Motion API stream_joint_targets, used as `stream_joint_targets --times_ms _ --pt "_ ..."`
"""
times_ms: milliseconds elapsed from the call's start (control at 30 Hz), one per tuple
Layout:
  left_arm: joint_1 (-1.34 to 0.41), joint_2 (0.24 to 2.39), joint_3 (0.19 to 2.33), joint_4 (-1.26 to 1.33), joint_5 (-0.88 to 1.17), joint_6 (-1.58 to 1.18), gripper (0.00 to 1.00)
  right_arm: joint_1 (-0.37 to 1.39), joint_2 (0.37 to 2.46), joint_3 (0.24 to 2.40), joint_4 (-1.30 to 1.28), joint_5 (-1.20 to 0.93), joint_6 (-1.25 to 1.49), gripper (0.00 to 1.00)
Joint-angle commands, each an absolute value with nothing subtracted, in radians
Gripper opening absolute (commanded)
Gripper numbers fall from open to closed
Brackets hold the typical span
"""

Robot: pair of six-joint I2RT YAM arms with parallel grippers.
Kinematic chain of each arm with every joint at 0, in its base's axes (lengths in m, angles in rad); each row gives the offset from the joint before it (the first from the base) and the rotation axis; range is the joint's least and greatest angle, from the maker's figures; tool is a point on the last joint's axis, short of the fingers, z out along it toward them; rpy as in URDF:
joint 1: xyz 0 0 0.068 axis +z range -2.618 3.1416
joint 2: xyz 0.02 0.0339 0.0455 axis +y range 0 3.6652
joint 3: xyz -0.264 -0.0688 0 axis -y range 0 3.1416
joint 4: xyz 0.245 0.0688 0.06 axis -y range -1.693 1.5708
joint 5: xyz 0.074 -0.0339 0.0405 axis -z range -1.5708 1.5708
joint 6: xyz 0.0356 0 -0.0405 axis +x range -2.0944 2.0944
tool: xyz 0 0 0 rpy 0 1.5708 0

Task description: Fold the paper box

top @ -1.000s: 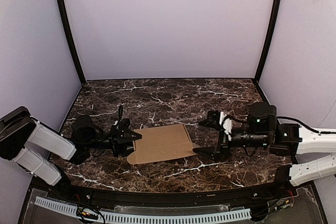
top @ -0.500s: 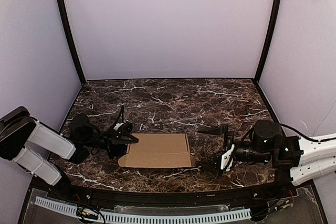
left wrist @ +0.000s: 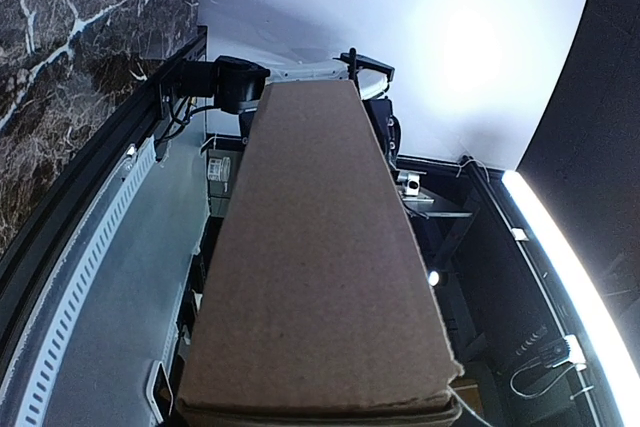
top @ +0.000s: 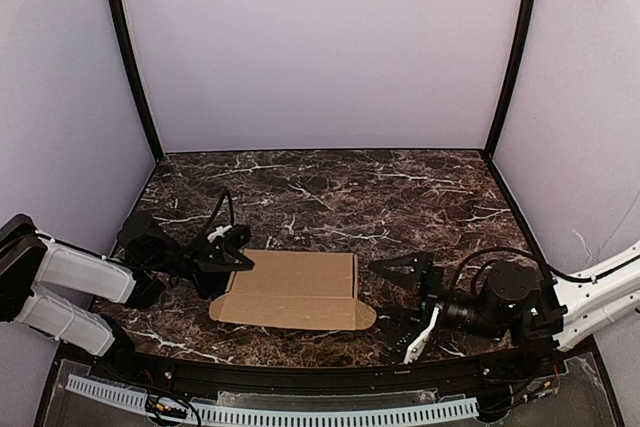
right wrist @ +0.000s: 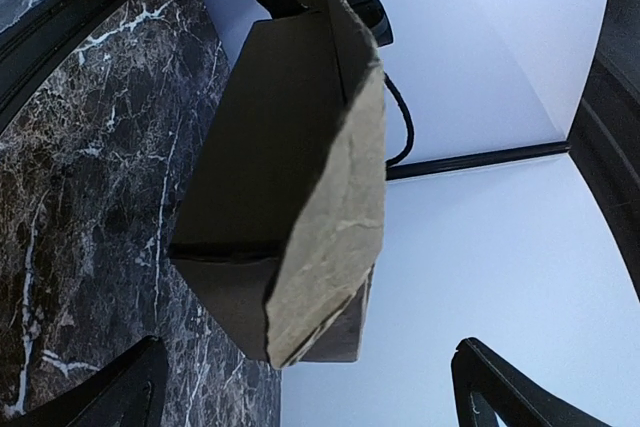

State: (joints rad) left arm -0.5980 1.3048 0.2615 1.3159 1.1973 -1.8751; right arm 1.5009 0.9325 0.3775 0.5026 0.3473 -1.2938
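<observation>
The box's end flap is to stay outside, free to fold, so the right gripper will next grab the paper box's body (top: 300,284) at its right end (top: 355,290).
The paper box (top: 295,289) is a brown cardboard box, already folded into shape and held up above the marble table (top: 330,187). My left gripper (top: 228,252) is shut on its left edge. In the left wrist view the cardboard (left wrist: 320,247) fills the middle of the frame and hides the fingers. My right gripper (top: 408,305) stands wide open just off the box's right end, apart from it. In the right wrist view the box's end flap (right wrist: 330,217) hangs between and beyond the spread black fingertips (right wrist: 140,382), with nothing gripped.
Lilac walls with black corner posts (top: 125,57) enclose the table on three sides. A black rail and a white perforated strip (top: 270,409) run along the near edge beside the arm bases. A black cable (top: 222,209) loops over the left wrist.
My right gripper has drawn back toward the near edge, away from the box, with its jaws spread wider. The left gripper has shifted left and the box has moved with it.
</observation>
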Motion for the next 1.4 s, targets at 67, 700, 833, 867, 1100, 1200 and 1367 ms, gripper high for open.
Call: stream_joint_targets --times_ms 67,700,833,867,1100,1200,1367 --pt "-0.593 1.258 0.262 1.565 1.237 -1.852 0.45 1.562 1.034 0.383 0.703 0.444 -1.459 0.98" --pt "-0.594 1.092 0.247 1.293 1.265 -1.712 0.44 1.561 1.208 0.471 0.901 0.396 -1.603 0.85" --pt "-0.594 1.09 0.246 1.257 1.269 -1.693 0.44 1.561 1.22 0.487 0.907 0.389 -1.626 0.84" --pt "-0.594 1.091 0.244 1.254 1.27 -1.69 0.44 1.562 1.222 0.492 0.905 0.387 -1.629 0.84" --pt "-0.594 1.096 0.237 1.221 1.27 -1.665 0.43 1.561 1.247 0.514 0.888 0.372 -1.649 0.78" --pt "-0.594 1.095 0.237 1.216 1.269 -1.66 0.43 1.562 1.253 0.516 0.888 0.369 -1.648 0.73" --pt "-0.594 1.1 0.241 1.192 1.268 -1.641 0.44 1.562 1.255 0.518 0.877 0.371 -1.637 0.57"
